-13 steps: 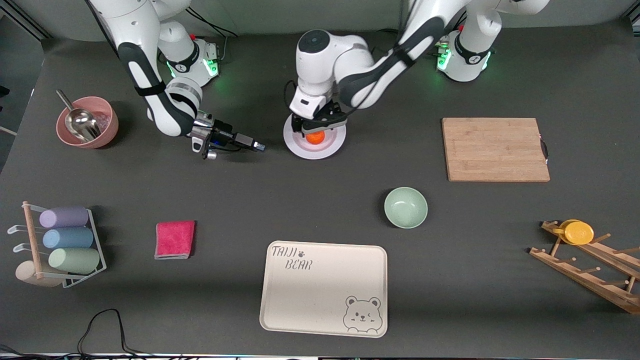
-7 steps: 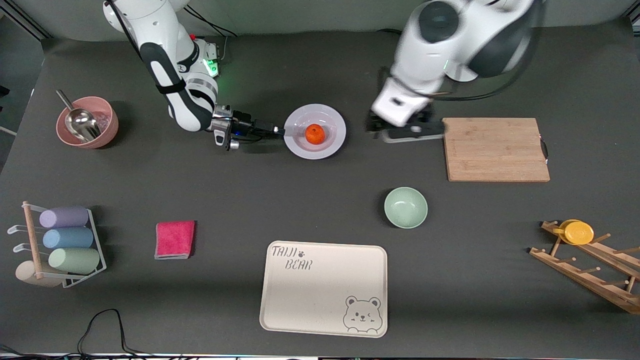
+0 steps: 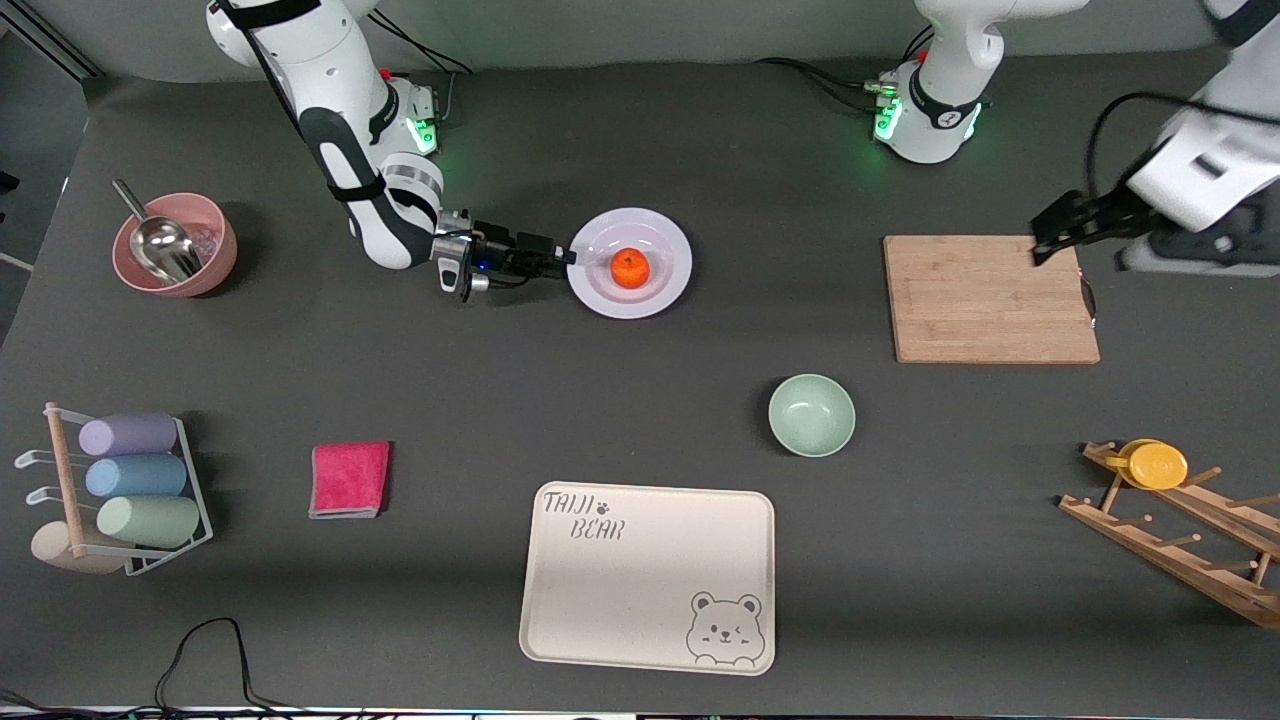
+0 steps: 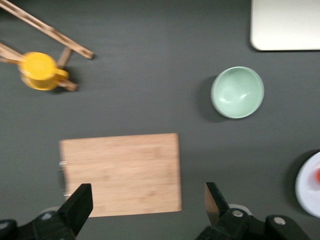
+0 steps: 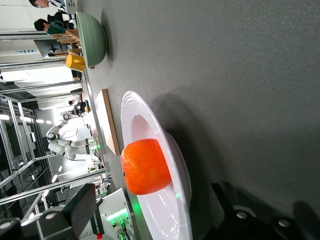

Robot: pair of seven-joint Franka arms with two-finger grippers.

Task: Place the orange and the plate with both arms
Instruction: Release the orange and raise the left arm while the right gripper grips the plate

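Observation:
I should place the plate with its orange on the cream tray [image 3: 648,578], so my right gripper should grab the plate's rim [image 3: 575,260] next.
The orange [image 3: 629,268] sits in the middle of the pale plate [image 3: 664,240], which lies on the table between the two arms' bases. My right gripper [image 3: 565,262] is low at the plate's rim on the right arm's side, open, with its jaws on either side of the rim. In the right wrist view [image 5: 154,220] the orange [image 5: 145,166] rests on the plate [image 5: 134,116] just ahead of the fingers. My left gripper [image 3: 1050,236] is open and empty in the air over the end of the wooden cutting board [image 3: 990,298]. It also shows in the left wrist view [image 4: 146,204].
A mint-green bowl [image 3: 811,414] and a cream bear-printed tray [image 3: 650,578] lie nearer the camera. A pink bowl with a scoop [image 3: 175,244], a cup rack [image 3: 125,490] and a red cloth [image 3: 349,478] are toward the right arm's end. A yellow cup [image 3: 1157,465] sits on a wooden rack.
My left gripper rose from over the orange on the plate and swung away to over the cutting board's end. My right gripper moved up to the plate's rim.

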